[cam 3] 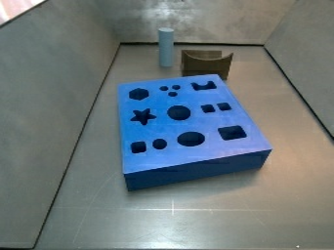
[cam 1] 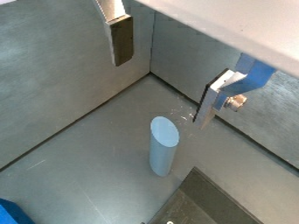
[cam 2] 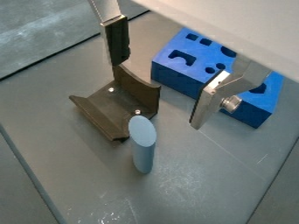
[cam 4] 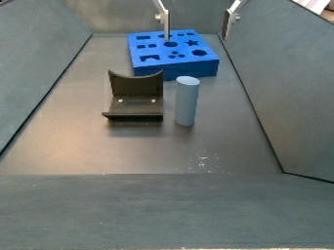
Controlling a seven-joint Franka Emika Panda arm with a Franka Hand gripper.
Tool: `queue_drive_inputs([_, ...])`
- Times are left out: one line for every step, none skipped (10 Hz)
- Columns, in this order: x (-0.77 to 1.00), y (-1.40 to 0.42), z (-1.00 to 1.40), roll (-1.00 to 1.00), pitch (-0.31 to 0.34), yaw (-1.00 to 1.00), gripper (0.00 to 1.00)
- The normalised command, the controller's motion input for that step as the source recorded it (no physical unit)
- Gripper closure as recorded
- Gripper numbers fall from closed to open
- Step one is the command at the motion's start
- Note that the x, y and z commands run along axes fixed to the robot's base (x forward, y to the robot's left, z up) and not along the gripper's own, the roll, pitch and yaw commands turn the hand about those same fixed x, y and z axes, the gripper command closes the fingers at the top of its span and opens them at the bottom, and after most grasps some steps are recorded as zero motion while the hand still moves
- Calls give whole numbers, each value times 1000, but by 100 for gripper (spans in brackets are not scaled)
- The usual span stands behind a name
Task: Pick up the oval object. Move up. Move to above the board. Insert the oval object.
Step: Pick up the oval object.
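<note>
The pale blue peg has to fit into the board's matching hole, so I should grab it by its upper part (cam 3: 166,35) (cam 1: 163,131) next.
The oval object (cam 4: 187,102) is a pale grey-blue peg standing upright on the grey floor, just beside the fixture (cam 4: 133,98). It also shows in both wrist views (cam 1: 163,144) (cam 2: 142,144) and at the far end in a side view (cam 3: 167,46). The board (cam 3: 196,168) is a thick blue block with dark cut-outs, lying apart from the peg (cam 4: 196,68) (cam 2: 176,79). My gripper (cam 2: 162,79) is open and empty, above the oval object with the peg below the gap between its fingers (cam 1: 163,74) (cam 4: 197,20). It is out of one side view.
The fixture (cam 2: 114,107) (cam 3: 205,62), dark with a curved notch, stands close beside the peg. Grey walls enclose the floor on all sides (cam 4: 39,88). A corner of the walls lies behind the peg (cam 1: 146,74).
</note>
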Motion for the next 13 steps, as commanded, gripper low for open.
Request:
queue_drive_inputs([0, 0, 0, 0, -17, 0, 0])
queue_drive_inputs([0, -103, -14, 7, 0, 6, 0])
queue_drive_inputs([526, 83, -106, 0, 59, -529, 0])
queue_drive_inputs([89, 46, -360, 0, 0, -986, 0])
queue_drive_inputs([163, 43, -529, 14, -10, -966, 0])
queue_drive_inputs([426, 140, -594, 0, -7, -597, 0])
queue_drive_inputs([80, 0, -9, -11, 0, -74, 0])
queue_drive_inputs([0, 23, -477, 20, -101, 0, 0])
queue_drive_inputs([0, 6, -903, 86, -153, 0, 0])
queue_drive_inputs([0, 0, -897, 70, -149, 0, 0])
queue_drive_inputs([114, 40, -583, 0, -111, -40, 0])
queue_drive_inputs([166, 0, -140, -10, -23, -34, 0])
queue_drive_inputs([71, 14, -374, 0, -96, -69, 0])
